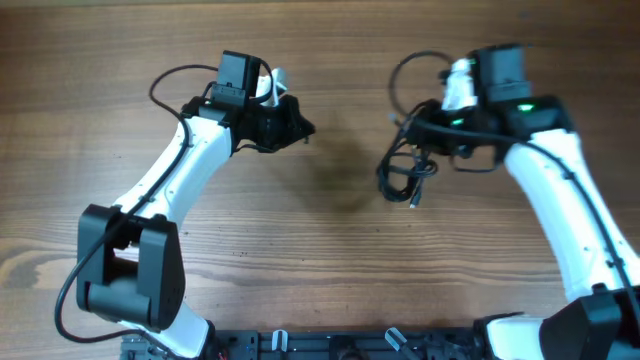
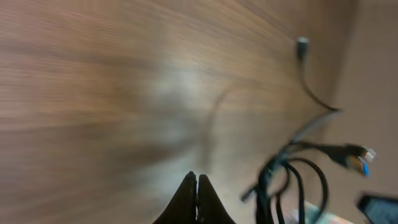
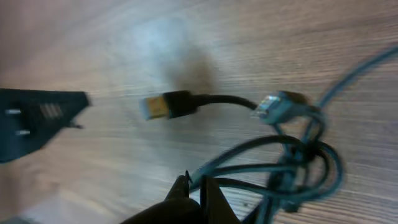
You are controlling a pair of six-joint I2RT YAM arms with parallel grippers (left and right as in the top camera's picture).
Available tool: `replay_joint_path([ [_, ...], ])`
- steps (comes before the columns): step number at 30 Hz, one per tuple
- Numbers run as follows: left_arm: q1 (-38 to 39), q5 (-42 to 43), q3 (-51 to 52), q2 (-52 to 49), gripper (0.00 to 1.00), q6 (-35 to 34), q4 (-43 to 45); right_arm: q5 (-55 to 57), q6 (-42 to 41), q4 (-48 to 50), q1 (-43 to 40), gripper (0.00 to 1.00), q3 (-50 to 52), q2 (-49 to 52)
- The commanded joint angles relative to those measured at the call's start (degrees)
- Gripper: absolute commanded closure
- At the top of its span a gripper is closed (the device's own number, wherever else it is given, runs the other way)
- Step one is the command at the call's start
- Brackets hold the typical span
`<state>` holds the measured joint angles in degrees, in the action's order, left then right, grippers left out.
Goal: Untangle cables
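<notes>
My right gripper is holding the cables and should lower them about 10 cm before letting go. The cables hang in loops high above the flat wooden table and would fall onto it from that height if I opened now.
The cables [image 1: 405,175] form a tangled black bundle of loops hanging under my right gripper [image 1: 402,124]. In the right wrist view the right gripper [image 3: 196,182] is shut on one thin strand of the cables [image 3: 292,165]. A gold-tipped plug [image 3: 163,104] and a silver plug [image 3: 277,106] stick out past the jaws. My left gripper [image 1: 306,128] sits left of the bundle, apart from it. Its jaws [image 2: 197,180] are shut with nothing between them. The cables [image 2: 298,180] and a metal-tipped plug [image 2: 357,155] show at that view's right.
One cable loop [image 1: 410,70] arcs up behind the right wrist. A loose plug end [image 2: 303,45] hangs above the wooden table [image 1: 330,250]. A soft shadow [image 1: 340,185] falls on the wood between the arms. The arm bases stand along the front edge.
</notes>
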<state>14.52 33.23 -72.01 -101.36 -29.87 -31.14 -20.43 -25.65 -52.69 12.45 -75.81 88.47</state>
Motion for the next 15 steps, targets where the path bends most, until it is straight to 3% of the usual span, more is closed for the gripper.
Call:
replay_joint_path([
  [1, -0.2, -6.5, -0.1, 0.1, 0.96, 6.4, -0.7, 11.9, -4.8, 1.4, 4.5, 0.95, -0.4, 4.4],
  [9, -0.2, -7.0, -0.1, 0.1, 0.96, 13.7, -4.7, 13.0, -3.0, 4.0, 5.0, 0.91, -0.4, 16.4],
  [10, -0.2, -7.0, -0.1, 0.1, 0.96, 14.4, -5.0, 13.2, -2.9, 4.3, 5.0, 0.86, -0.4, 17.5],
  [14, -0.2, -7.0, -0.1, 0.1, 0.96, 14.7, -5.9, 14.0, -2.8, 5.2, 4.0, 0.49, -0.5, 18.9],
  [15, -0.1, -7.0, -0.1, 0.1, 0.96, 14.7, -6.2, 12.6, -1.6, 5.2, 3.1, 0.45, -1.1, 18.9],
])
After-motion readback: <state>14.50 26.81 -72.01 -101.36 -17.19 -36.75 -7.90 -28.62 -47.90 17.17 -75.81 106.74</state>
